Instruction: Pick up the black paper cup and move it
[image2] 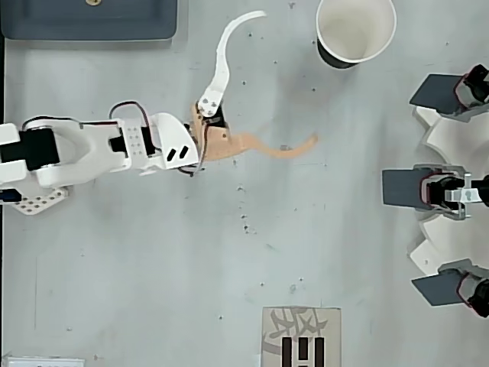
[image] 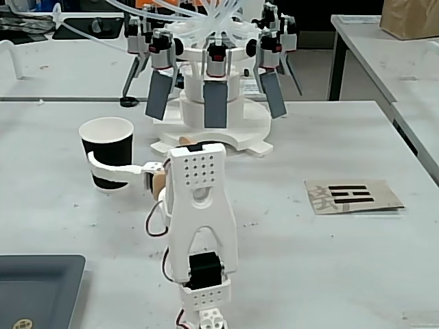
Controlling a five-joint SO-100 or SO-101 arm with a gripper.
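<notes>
I will next grab the paper cup with my gripper by its black side (image: 115,151), so the paper cup's white rim stays free while I move it.
The black paper cup (image: 111,147) stands upright on the grey table, left of the arm in the fixed view and at the top right in the overhead view (image2: 356,30), its white inside showing. My gripper (image2: 287,76) is open wide. Its white finger (image2: 223,57) curves toward the cup's left side, and its tan finger (image2: 279,149) points right, below the cup. The cup sits just beyond the fingertips, untouched. In the fixed view the white finger (image: 110,166) crosses in front of the cup, with the gripper (image: 137,149) between it and the arm.
A white rig with several grey paddles (image: 216,103) stands behind the cup, along the right edge in the overhead view (image2: 447,187). A dark tray (image: 38,284) lies near the arm's base. A card with black marks (image: 353,195) lies to the right.
</notes>
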